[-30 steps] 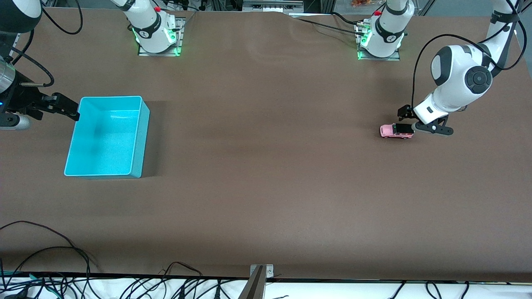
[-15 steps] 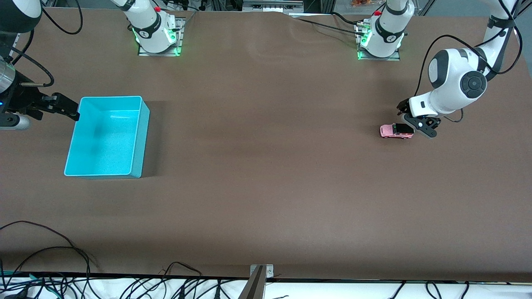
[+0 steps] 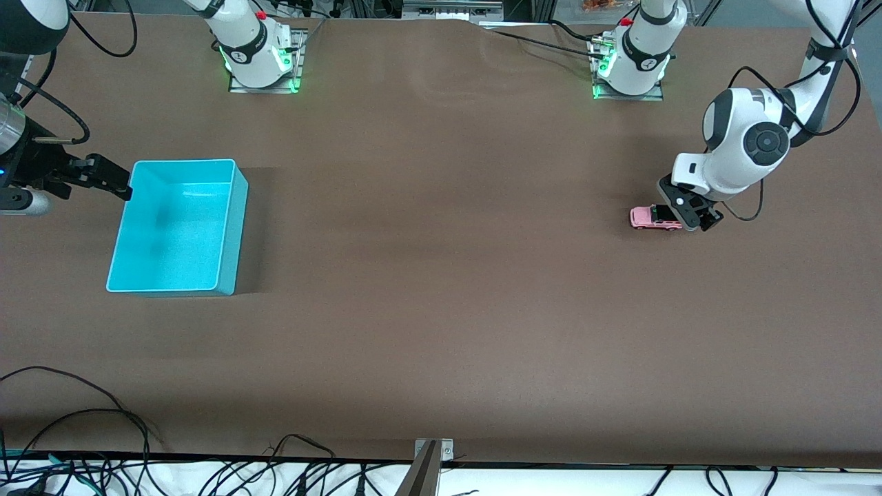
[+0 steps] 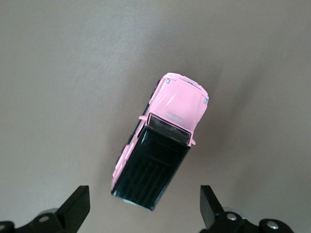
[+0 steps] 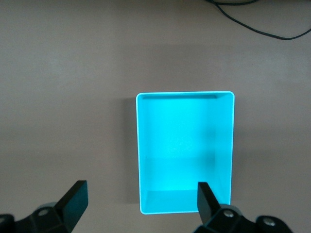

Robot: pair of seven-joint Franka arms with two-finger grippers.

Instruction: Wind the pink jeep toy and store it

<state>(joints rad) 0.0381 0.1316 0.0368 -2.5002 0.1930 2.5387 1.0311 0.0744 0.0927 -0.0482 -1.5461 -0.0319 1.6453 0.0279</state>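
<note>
I will next grab the jeep toy by its black roof (image 4: 151,166) with my left gripper to wind it. That keeps the jeep toy's pink hood (image 4: 179,103) free.
The pink jeep toy (image 3: 651,217) stands on the brown table toward the left arm's end, its black roof up. My left gripper (image 3: 686,209) hangs just over the jeep's rear end, open. In the left wrist view the jeep (image 4: 165,131) lies slanted, and its black rear roof reaches in between my left gripper's (image 4: 144,208) two spread fingers (image 4: 77,206) without touching either. My right gripper (image 3: 110,178) waits open, up in the air beside the turquoise bin (image 3: 231,227) at the right arm's end. The right wrist view shows my right gripper (image 5: 141,200) over the bin's rim (image 5: 138,145); nothing lies in the bin.
Both arm bases (image 3: 260,55) stand along the table's edge farthest from the front camera. Loose black cables (image 3: 83,441) lie along the edge nearest that camera. A small metal bracket (image 3: 433,449) sits at the middle of that edge.
The left arm's wrist has swung round and shifted toward the jeep, so its gripper now stands over the jeep's rear. The jeep, bin and right arm have not moved.
</note>
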